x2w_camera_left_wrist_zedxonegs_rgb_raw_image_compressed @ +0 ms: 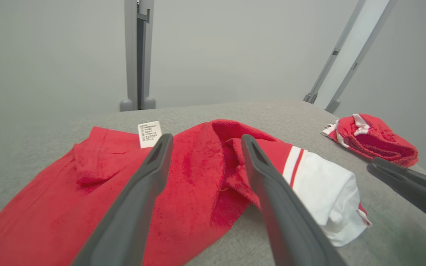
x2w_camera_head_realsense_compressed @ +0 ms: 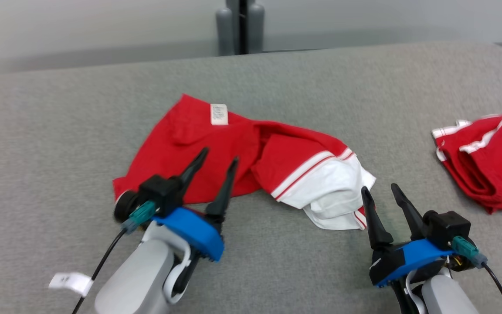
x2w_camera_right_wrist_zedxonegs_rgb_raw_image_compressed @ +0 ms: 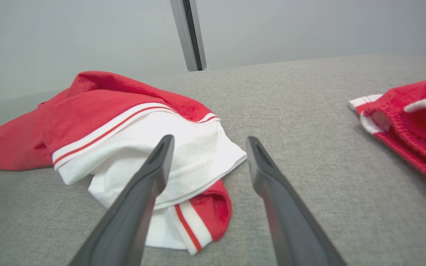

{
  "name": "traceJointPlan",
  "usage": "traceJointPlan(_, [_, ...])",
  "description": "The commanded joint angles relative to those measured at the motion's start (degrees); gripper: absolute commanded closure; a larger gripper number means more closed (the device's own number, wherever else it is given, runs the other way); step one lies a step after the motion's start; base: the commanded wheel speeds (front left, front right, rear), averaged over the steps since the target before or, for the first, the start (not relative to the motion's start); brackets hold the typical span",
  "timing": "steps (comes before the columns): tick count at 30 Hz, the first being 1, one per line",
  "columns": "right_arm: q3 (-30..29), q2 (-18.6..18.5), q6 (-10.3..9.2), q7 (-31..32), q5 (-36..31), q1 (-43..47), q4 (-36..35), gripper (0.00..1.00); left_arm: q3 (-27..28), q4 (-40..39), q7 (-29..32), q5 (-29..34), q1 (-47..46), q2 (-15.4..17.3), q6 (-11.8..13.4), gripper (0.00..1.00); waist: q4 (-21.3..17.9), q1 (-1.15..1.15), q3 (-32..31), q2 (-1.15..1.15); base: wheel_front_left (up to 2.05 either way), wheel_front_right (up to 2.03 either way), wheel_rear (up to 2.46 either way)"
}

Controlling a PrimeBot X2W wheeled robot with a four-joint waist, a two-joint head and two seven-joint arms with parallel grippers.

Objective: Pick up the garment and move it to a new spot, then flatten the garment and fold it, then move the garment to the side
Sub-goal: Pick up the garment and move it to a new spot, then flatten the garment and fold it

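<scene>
My right gripper is to grab the red garment's white sleeve edge (x2w_camera_head_realsense_compressed: 354, 188) next. Then it can spread the crumpled garment (x2w_camera_head_realsense_compressed: 197, 141) out flat.
The garment (x2w_camera_head_realsense_compressed: 216, 144) is red with a white, red-striped end and lies crumpled in the middle of the grey table (x2w_camera_head_realsense_compressed: 59, 131), a white label (x2w_camera_head_realsense_compressed: 219, 114) showing near its far edge. My left gripper (x2w_camera_head_realsense_compressed: 220, 155) is open, hovering over the garment's near red part with nothing between its fingers. In the left wrist view the left gripper (x2w_camera_left_wrist_zedxonegs_rgb_raw_image_compressed: 206, 137) frames the red cloth (x2w_camera_left_wrist_zedxonegs_rgb_raw_image_compressed: 198, 173). My right gripper (x2w_camera_head_realsense_compressed: 379, 188) is open just beside the white end; in the right wrist view the right gripper (x2w_camera_right_wrist_zedxonegs_rgb_raw_image_compressed: 210, 138) stands at the white edge of the garment (x2w_camera_right_wrist_zedxonegs_rgb_raw_image_compressed: 124, 111), holding nothing.
A second red garment with white stripes (x2w_camera_head_realsense_compressed: 486, 161) lies bunched at the table's right edge, also seen as the second garment (x2w_camera_right_wrist_zedxonegs_rgb_raw_image_compressed: 416, 118). A grey post (x2w_camera_head_realsense_compressed: 239, 26) stands behind the table. A white tag (x2w_camera_head_realsense_compressed: 70, 282) hangs from my left arm's cable.
</scene>
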Motion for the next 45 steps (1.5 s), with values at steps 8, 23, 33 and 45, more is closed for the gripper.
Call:
traceJointPlan(8, [-1.3,-0.2,0.00,0.0,-1.6,4.0,1.4,0.00,13.8,-3.1,-0.2,6.7,13.6,-1.6,1.1,0.00,3.1,0.01,-6.0,0.00,0.00,0.00,0.00])
traceJointPlan(23, [-0.1,-0.2,0.00,0.0,-1.9,8.2,2.5,0.00,30.0,-8.0,-0.2,18.2,30.0,-6.8,-0.5,0.00,6.5,0.01,-10.9,0.00,0.00,0.00,0.00])
traceJointPlan(33, [6.3,-0.2,0.00,0.0,-9.9,0.9,5.4,0.00,27.5,-7.5,-0.2,17.1,25.5,-7.2,-1.6,0.00,10.9,0.01,-6.1,0.00,0.00,0.00,0.00])
traceJointPlan(45, [0.8,-0.2,-0.01,0.0,-29.1,-3.5,8.3,0.00,27.3,-6.1,-0.2,15.0,23.7,-7.3,-1.8,0.00,14.0,0.01,-1.9,0.00,0.00,0.00,0.00])
